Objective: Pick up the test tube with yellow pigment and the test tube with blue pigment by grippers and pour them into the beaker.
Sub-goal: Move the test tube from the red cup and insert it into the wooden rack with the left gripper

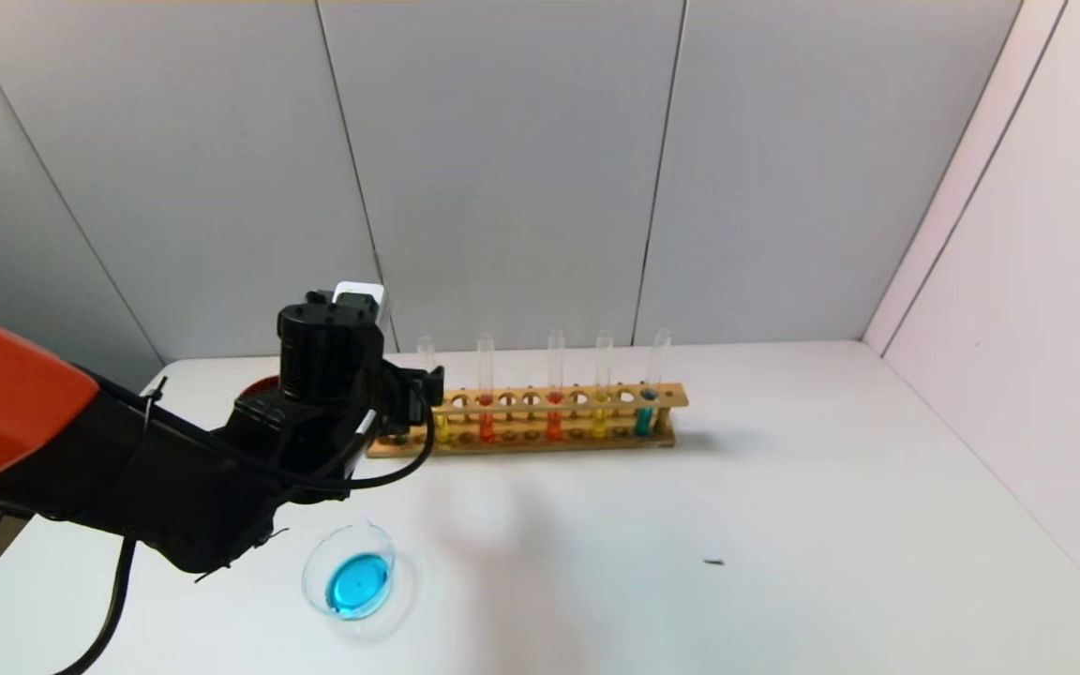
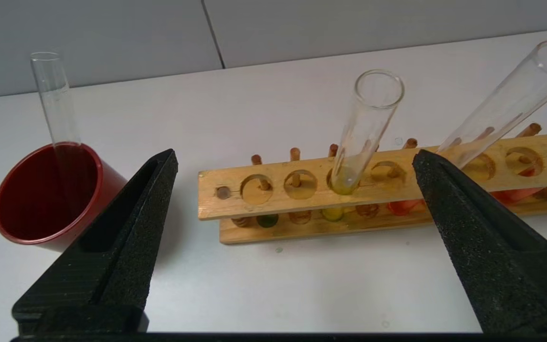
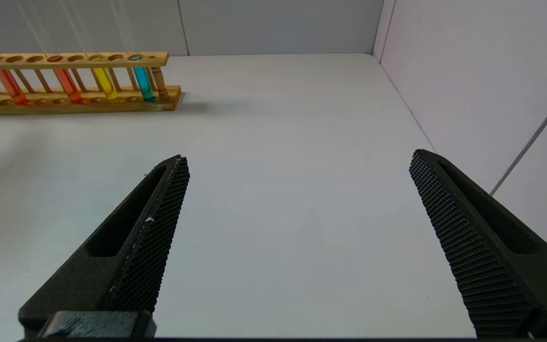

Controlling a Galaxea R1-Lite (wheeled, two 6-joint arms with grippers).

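The wooden rack encloses the yellow pigment down low, so my left gripper should next pick up the test tube by its clear upper part [image 1: 426, 351].
The test tube with yellow pigment [image 2: 366, 128] stands tilted in a hole near the left end of the wooden rack [image 2: 216, 209]; it also shows in the head view [image 1: 442, 427]. My left gripper [image 2: 295, 153] is open and empty, just in front of that rack end [image 1: 413, 389], with the tube a little beyond its fingers. The beaker [image 1: 343, 539] stands at the front left and holds bright blue liquid. A tube with light blue liquid shows. An empty clear tube [image 2: 55, 99] leans in the red cup [image 2: 107, 180]. My right gripper [image 3: 298, 156] is open over bare table.
The rack [image 1: 681, 394] also holds two orange-red tubes, a golden-yellow tube [image 1: 601, 412] and a light blue tube [image 1: 643, 417]. The red cup [image 1: 263, 384] is left of the rack, mostly behind my left arm. A small dark speck [image 1: 713, 562] lies on the table. Walls close in behind and at the right.
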